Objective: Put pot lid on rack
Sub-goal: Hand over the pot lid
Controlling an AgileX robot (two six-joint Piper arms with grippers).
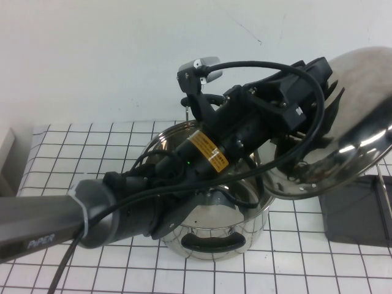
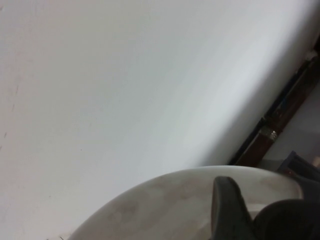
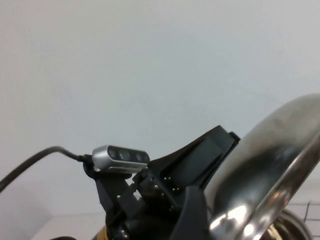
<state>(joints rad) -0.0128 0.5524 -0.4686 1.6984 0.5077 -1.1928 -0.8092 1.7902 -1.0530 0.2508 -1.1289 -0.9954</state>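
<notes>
I will grab the pot lid (image 1: 361,98) by its free rim (image 1: 366,171) with my right gripper next, because my left gripper already covers the knob on the lid's dome.
The pot lid (image 1: 361,98) is a shiny steel dome, held tilted on edge in the air at the right, above the dark grey rack (image 1: 355,211). My left gripper (image 1: 318,98) reaches across the pot and is shut on the lid's black knob (image 2: 290,220), which the gripper hides in the high view. One of its fingers (image 2: 227,210) lies against the lid's dome (image 2: 170,205). My right gripper (image 3: 210,225) is out of the high view; its wrist view shows the lid's rim (image 3: 270,165) from the side.
The deep steel pot (image 1: 208,236) with black handles stands open at the table's middle, under my left arm. A thin wire rod (image 1: 383,196) rises from the rack. A white wall stands behind the gridded table (image 1: 73,159).
</notes>
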